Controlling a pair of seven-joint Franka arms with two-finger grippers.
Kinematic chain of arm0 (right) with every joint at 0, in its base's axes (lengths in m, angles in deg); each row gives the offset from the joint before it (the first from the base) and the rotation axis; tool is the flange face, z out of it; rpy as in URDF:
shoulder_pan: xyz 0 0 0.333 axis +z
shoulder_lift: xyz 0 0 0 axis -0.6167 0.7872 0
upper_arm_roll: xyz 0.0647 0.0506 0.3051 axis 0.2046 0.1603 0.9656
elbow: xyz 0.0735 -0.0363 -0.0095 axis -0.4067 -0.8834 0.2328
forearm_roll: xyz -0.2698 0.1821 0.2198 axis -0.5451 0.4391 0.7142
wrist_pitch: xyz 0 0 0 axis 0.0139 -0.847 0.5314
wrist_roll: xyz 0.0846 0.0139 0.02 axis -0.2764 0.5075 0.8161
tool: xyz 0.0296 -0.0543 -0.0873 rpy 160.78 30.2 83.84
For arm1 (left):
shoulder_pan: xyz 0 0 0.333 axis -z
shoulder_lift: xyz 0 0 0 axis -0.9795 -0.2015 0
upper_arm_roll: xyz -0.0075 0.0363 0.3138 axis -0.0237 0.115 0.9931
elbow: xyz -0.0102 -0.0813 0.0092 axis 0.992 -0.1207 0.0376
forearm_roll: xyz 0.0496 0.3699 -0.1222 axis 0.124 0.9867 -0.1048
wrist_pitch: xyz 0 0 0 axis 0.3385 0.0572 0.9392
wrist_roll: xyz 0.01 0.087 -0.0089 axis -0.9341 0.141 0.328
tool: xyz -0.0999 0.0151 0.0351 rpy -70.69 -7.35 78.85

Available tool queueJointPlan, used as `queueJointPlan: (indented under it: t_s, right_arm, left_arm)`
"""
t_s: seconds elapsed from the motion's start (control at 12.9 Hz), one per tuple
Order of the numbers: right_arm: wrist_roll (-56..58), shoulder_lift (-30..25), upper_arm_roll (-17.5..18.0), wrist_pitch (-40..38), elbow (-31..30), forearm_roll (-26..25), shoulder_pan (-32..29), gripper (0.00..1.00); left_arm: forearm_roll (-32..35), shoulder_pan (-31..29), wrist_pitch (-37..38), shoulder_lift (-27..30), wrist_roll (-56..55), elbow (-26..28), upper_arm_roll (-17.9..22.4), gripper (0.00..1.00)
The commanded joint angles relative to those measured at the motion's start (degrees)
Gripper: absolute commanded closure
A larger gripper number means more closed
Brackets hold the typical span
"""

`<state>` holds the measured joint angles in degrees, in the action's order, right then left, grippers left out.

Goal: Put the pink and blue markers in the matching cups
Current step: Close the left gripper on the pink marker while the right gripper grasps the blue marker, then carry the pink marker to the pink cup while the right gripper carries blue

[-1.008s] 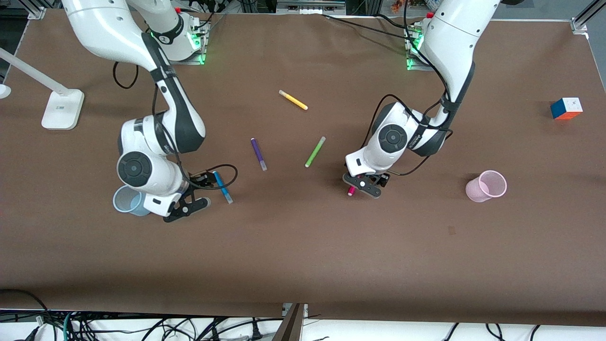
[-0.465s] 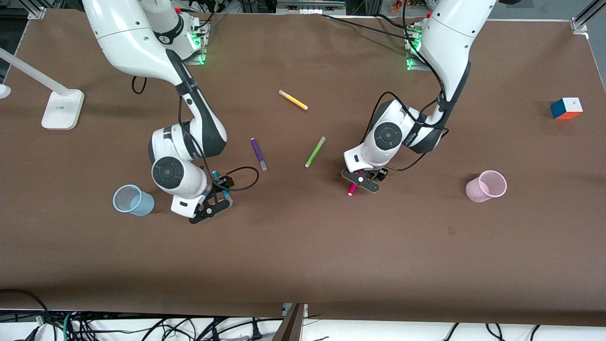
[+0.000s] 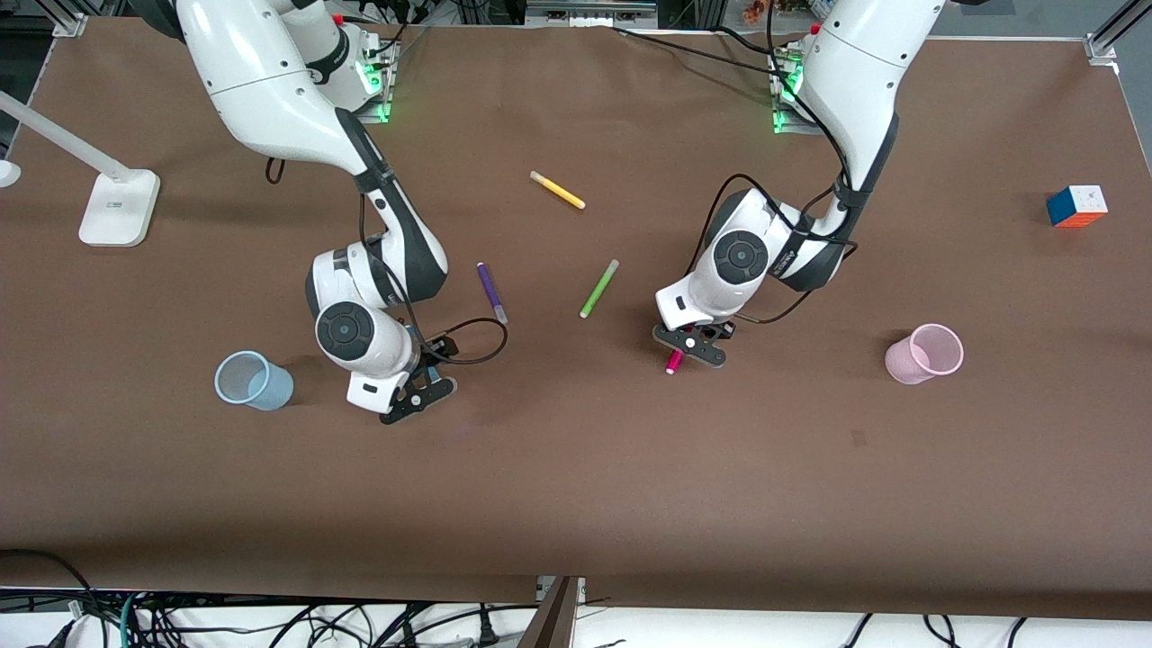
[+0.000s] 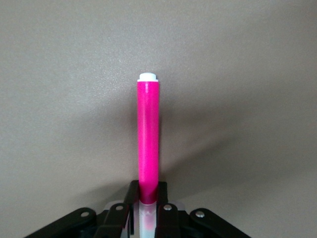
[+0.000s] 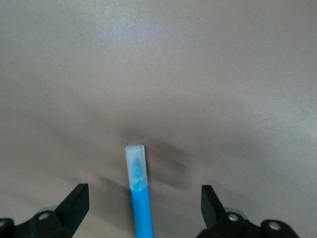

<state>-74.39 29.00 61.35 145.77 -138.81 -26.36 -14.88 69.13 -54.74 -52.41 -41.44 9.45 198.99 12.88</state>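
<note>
The blue marker has to stand in the pale blue cup, so the robot's right gripper needs to grab it by its body point(image 5: 141, 201) beside the clear cap.
The blue marker point(image 5: 139, 198) lies on the table between the wide-open fingers of my right gripper point(image 5: 143, 206). In the front view the right gripper point(image 3: 418, 389) is low over it and hides nearly all of it. My left gripper point(image 3: 690, 346) is shut on the pink marker point(image 3: 671, 363) near its pale cap end, low at the table. In the left wrist view the pink marker point(image 4: 148, 134) sticks out from the left gripper point(image 4: 147, 197). The pale blue cup point(image 3: 252, 381) stands toward the right arm's end. The pale pink cup point(image 3: 925, 353) stands toward the left arm's end.
A dark purple marker point(image 3: 491, 292), a lime-green marker point(image 3: 598, 288) and a yellow marker point(image 3: 557, 190) lie between the arms. A colour cube point(image 3: 1076, 205) sits near the left arm's end. A white lamp base point(image 3: 117, 207) stands at the right arm's end.
My right gripper has moved from beside the blue cup toward the left arm's end and now covers the blue marker. My left gripper has stayed at the pink marker.
</note>
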Motion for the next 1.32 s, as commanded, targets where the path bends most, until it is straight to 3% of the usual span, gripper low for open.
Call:
queueJointPlan:
  t_s: [0.0, 0.08, 0.23, 0.31, 0.47, 0.54, 0.78, 1.24]
  right_arm:
    - [0.2, 0.2, -0.4, 2.9, -1.6, 0.1, 0.5, 0.01]
    - [0.3, 0.2, -0.4, 2.8, -1.6, 0.1, 0.5, 0.12]
    - [0.3, 0.2, -0.4, 2.6, -1.6, 0.2, 0.5, 0.62]
    - [0.3, 0.2, -0.4, 2.5, -1.7, 0.2, 0.7, 0.77]
    - [0.3, 0.1, -0.4, 2.6, -1.9, 0.2, 1.0, 0.96]
    - [0.3, 0.1, -0.4, 2.7, -2.1, 0.2, 1.1, 1.0]
    - [1.3, -1.7, -0.5, 2.0, -2.3, 0.0, 1.1, 1.0]
    - [21.7, -12.6, -5.3, -8.1, -1.5, 0.8, -3.6, 1.0]
  left_arm:
    - [1.4, -0.3, 1.8, 3.6, -1.2, 1.4, 0.3, 1.0]
    - [1.4, -1.4, 5.6, 5.3, -0.4, 1.0, 0.4, 1.0]
    - [1.4, -4.2, 17.0, 8.5, 5.0, -2.7, 0.4, 1.0]
    - [1.4, -5.6, 23.1, 9.4, 7.7, -5.4, 0.4, 1.0]
    - [2.6, -7.2, 34.2, 9.6, 12.3, -11.3, 1.1, 1.0]
    - [6.3, -8.2, 39.0, 9.6, 14.1, -14.2, 1.8, 1.0]
    - [12.4, -12.5, 50.8, 9.3, 24.4, -20.5, 2.0, 1.0]
    - [34.8, -21.2, 53.2, 8.5, 44.6, -20.6, 2.4, 1.0]
